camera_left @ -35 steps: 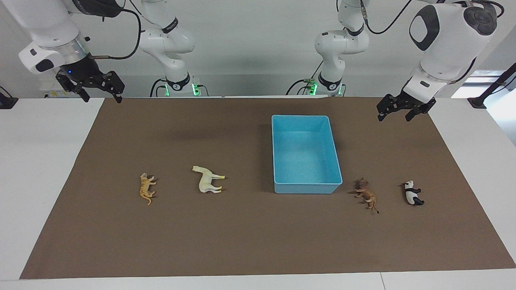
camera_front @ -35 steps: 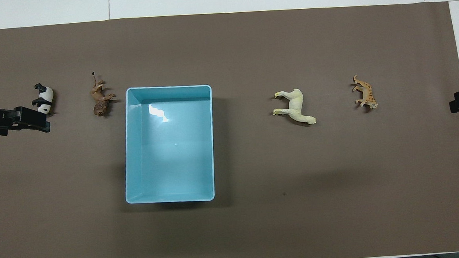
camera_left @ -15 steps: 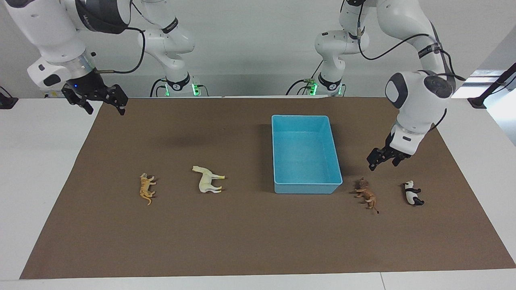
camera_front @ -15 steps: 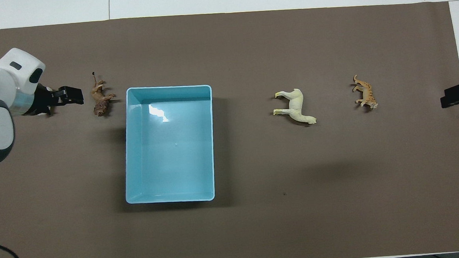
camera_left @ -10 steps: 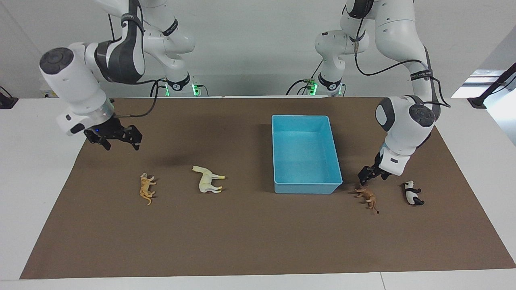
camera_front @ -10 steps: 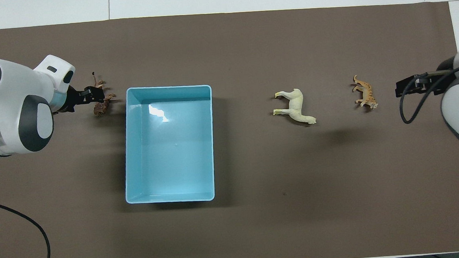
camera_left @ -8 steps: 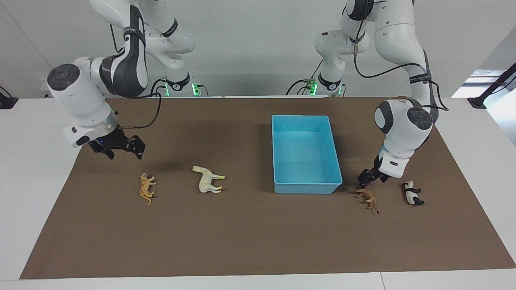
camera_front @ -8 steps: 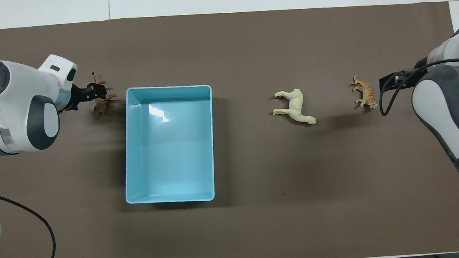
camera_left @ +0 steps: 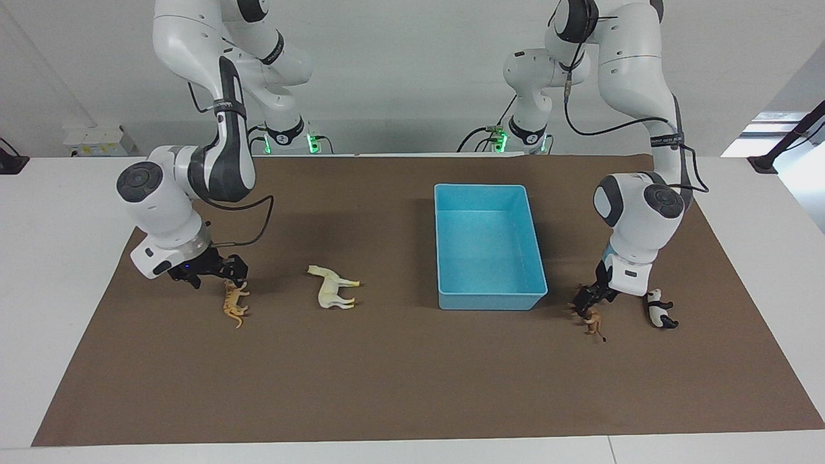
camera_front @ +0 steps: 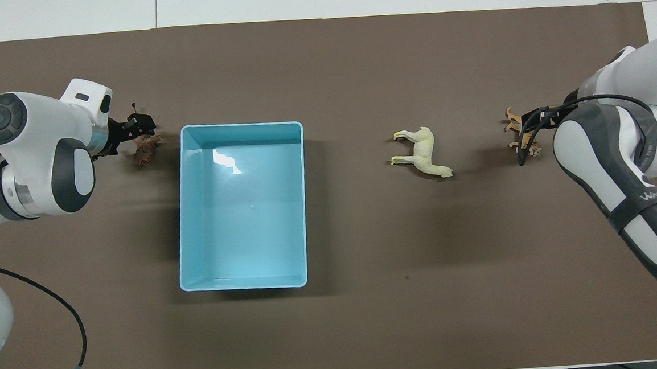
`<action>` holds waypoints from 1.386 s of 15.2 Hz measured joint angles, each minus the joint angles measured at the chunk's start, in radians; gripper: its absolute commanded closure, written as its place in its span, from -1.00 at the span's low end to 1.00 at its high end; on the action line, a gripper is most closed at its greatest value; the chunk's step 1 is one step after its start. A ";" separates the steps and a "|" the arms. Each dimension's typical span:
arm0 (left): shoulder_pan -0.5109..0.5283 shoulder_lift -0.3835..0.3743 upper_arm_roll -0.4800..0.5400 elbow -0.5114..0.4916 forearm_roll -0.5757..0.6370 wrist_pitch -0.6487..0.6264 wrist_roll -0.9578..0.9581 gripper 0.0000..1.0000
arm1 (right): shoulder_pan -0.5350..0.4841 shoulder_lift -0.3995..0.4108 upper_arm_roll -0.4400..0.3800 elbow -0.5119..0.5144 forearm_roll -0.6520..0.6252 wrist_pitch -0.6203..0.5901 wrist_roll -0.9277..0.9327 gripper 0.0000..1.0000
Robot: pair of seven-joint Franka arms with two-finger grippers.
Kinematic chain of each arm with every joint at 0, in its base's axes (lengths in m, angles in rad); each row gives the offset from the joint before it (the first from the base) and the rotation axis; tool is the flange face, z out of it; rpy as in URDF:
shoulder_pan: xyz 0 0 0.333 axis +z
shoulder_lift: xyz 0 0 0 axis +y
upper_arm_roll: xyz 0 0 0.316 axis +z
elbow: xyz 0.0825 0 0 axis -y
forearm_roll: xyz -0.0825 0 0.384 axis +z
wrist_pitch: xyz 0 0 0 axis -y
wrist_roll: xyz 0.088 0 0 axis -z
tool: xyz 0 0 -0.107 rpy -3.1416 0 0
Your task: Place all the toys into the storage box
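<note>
The fingers of my left gripper reach down around the brown lion's body (camera_front: 145, 142) above the brown mat and would catch the lion, so it is now time to close on it.
The light blue storage box (camera_left: 490, 301) (camera_front: 240, 125) stands empty on the brown mat. My left gripper (camera_left: 585, 303) (camera_front: 138, 126) is open and down at the head end of the brown lion (camera_left: 592, 320) (camera_front: 145, 150), which lies beside the box. The panda (camera_left: 660, 311) lies toward the left arm's end, partly hidden by my left hand and hidden in the overhead view. My right gripper (camera_left: 214, 277) (camera_front: 530, 122) is open, low over the orange tiger (camera_left: 234, 303) (camera_front: 514, 131). The cream horse (camera_left: 332, 290) (camera_front: 422, 153) lies between the tiger and the box.
The brown mat (camera_left: 387, 374) covers most of the white table (camera_left: 58, 258). Both arms' elbows hang over the mat's two ends. The arm bases stand at the robots' edge of the table.
Both arms have come down from high over the mat's corners. The left gripper dropped to the lion, the right gripper to just above the tiger. No toy has moved.
</note>
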 measured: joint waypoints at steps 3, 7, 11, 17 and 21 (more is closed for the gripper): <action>-0.001 0.004 -0.001 0.000 0.000 0.000 -0.017 0.36 | 0.009 0.028 0.000 -0.010 0.000 0.038 -0.007 -1.00; -0.004 0.006 -0.008 0.010 0.000 -0.001 -0.082 1.00 | 0.011 0.036 0.000 -0.081 0.000 0.143 -0.063 -1.00; 0.000 0.019 -0.003 0.139 -0.001 -0.202 -0.090 1.00 | 0.011 0.036 0.000 -0.118 0.000 0.171 -0.078 -1.00; -0.011 -0.004 -0.008 0.418 -0.060 -0.566 -0.179 1.00 | 0.011 0.036 -0.001 -0.145 0.000 0.240 -0.079 -0.96; -0.160 -0.052 -0.016 0.362 -0.070 -0.593 -0.381 1.00 | 0.007 0.036 -0.003 -0.145 0.000 0.241 -0.079 0.09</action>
